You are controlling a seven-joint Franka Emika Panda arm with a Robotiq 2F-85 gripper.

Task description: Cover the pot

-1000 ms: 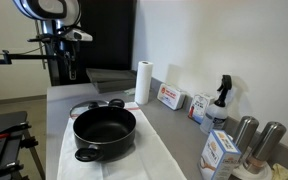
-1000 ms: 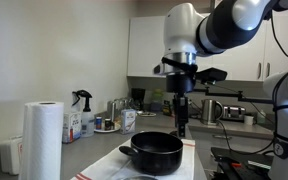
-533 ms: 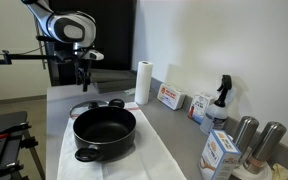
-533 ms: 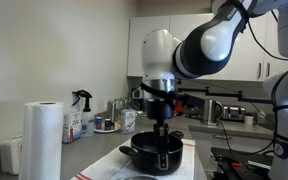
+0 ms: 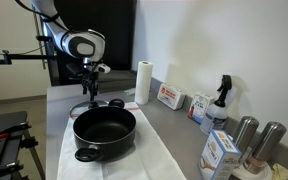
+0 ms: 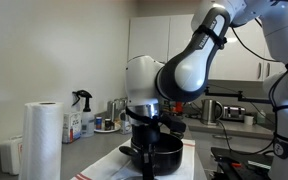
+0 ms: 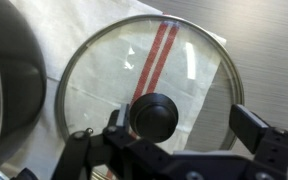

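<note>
The robot's gripper should grab the glass lid by its black knob (image 7: 156,115) from above. The lid's metal rim then stays free and level to cover the pot.
The wide black pot (image 5: 105,130) stands uncovered on a white cloth (image 5: 144,160); it also shows in an exterior view (image 6: 162,156) and at the left edge of the wrist view (image 7: 9,85). The flat glass lid (image 7: 199,75) with a metal rim and black knob (image 7: 156,115) lies beside the pot on the cloth's red stripe. It shows just behind the pot in an exterior view (image 5: 82,108). My gripper (image 7: 184,125) is open, just above the lid, with the knob next to its left finger. It also shows in an exterior view (image 5: 89,97).
A paper towel roll (image 5: 142,82), boxes (image 5: 170,97), a spray bottle (image 5: 220,100) and metal shakers (image 5: 254,140) line the wall side of the counter. The counter's front edge is at the left in an exterior view (image 5: 54,130).
The arm has come down and toward the pot, from high above the counter to just over the lid. The pot and lid have not moved.
</note>
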